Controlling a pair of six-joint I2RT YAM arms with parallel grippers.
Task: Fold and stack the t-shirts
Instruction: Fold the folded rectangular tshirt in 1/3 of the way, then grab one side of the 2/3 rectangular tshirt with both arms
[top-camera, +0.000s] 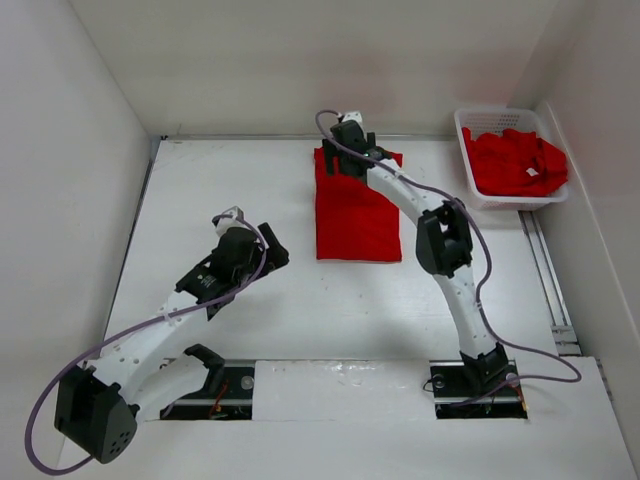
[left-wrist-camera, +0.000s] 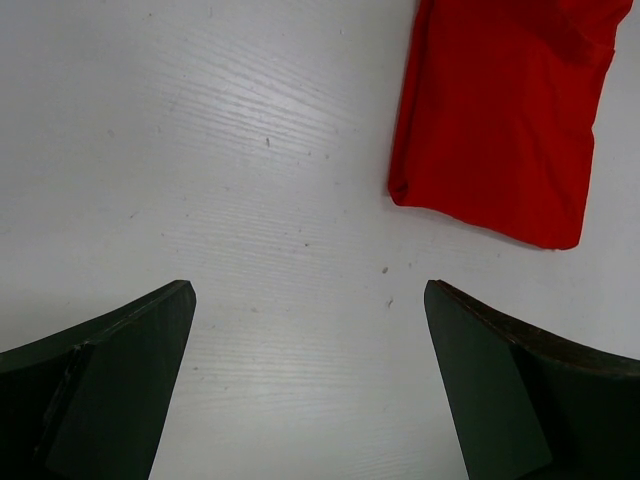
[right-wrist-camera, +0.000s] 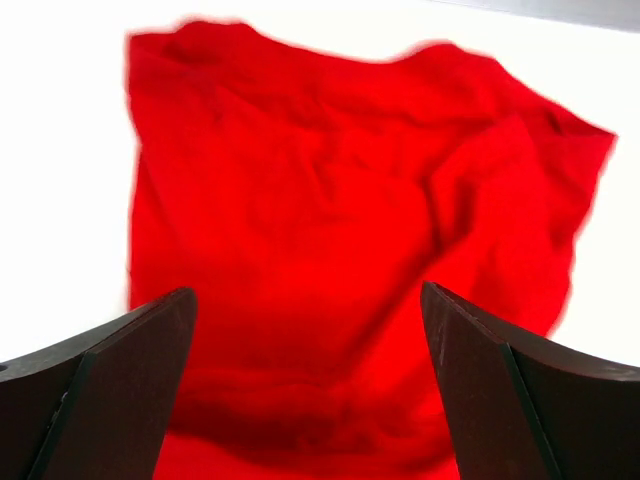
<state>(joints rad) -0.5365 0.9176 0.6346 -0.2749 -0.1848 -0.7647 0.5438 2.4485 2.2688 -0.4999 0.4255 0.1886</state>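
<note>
I should next use my left gripper to grab the red t-shirt's near-end corner (top-camera: 321, 256) (left-wrist-camera: 402, 196) on my left gripper's side. Then I can fold that near end over toward the t-shirt's far end.
A red t-shirt (top-camera: 352, 218) lies folded into a long strip on the white table, its far end under my right arm. My right gripper (top-camera: 350, 135) is open above that far end; its wrist view shows the wrinkled red cloth (right-wrist-camera: 340, 200) between and beyond the open fingers. My left gripper (top-camera: 262, 250) is open and empty over bare table to the left of the shirt; its wrist view shows the shirt's near end (left-wrist-camera: 500, 120) at the upper right. More red t-shirts (top-camera: 515, 160) lie crumpled in the basket, one with a small white tag.
A white slotted plastic basket (top-camera: 462, 131) stands at the back right corner. White walls close in the table on the left, back and right. A rail (top-camera: 545, 270) runs along the table's right edge.
</note>
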